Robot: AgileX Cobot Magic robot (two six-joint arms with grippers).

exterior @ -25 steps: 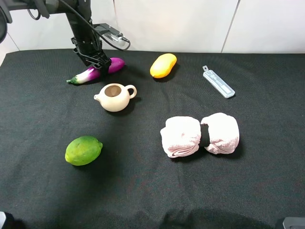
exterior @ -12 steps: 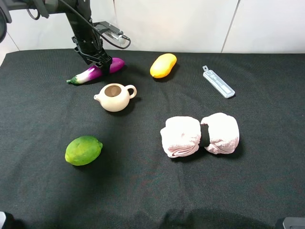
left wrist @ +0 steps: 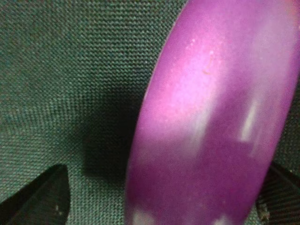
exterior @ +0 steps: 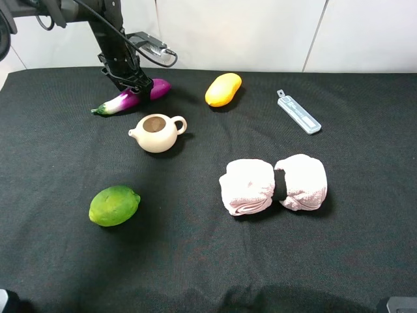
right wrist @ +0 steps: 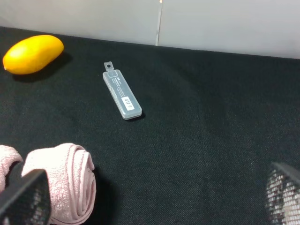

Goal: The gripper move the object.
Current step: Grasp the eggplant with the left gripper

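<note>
The fingers are on either side of the eggplant's purple middle (exterior: 130,98) (left wrist: 197,173), low by the cloth, so it is now time for my left gripper to close on the eggplant's middle.
A purple eggplant (exterior: 133,98) with a white and green stem end lies at the back left of the black cloth. My left gripper (exterior: 135,81), a black claw on a black arm, hangs over the eggplant's purple middle. In the left wrist view the eggplant (left wrist: 211,117) fills the frame between the two dark fingertips (left wrist: 42,197), and a gap of cloth shows beside one of them. The left gripper (left wrist: 159,201) is open. My right gripper (right wrist: 150,206) is open and empty, high over the cloth at the front right.
A cream teapot (exterior: 156,132) stands just in front of the eggplant. A green fruit (exterior: 114,205) lies front left and a yellow mango (exterior: 223,89) at the back. A rolled pink towel with a black band round its middle (exterior: 273,184) and a grey plastic case (exterior: 298,112) lie on the right.
The left gripper has edged slightly down and back over the eggplant. The eggplant and everything else have stayed where they were.
</note>
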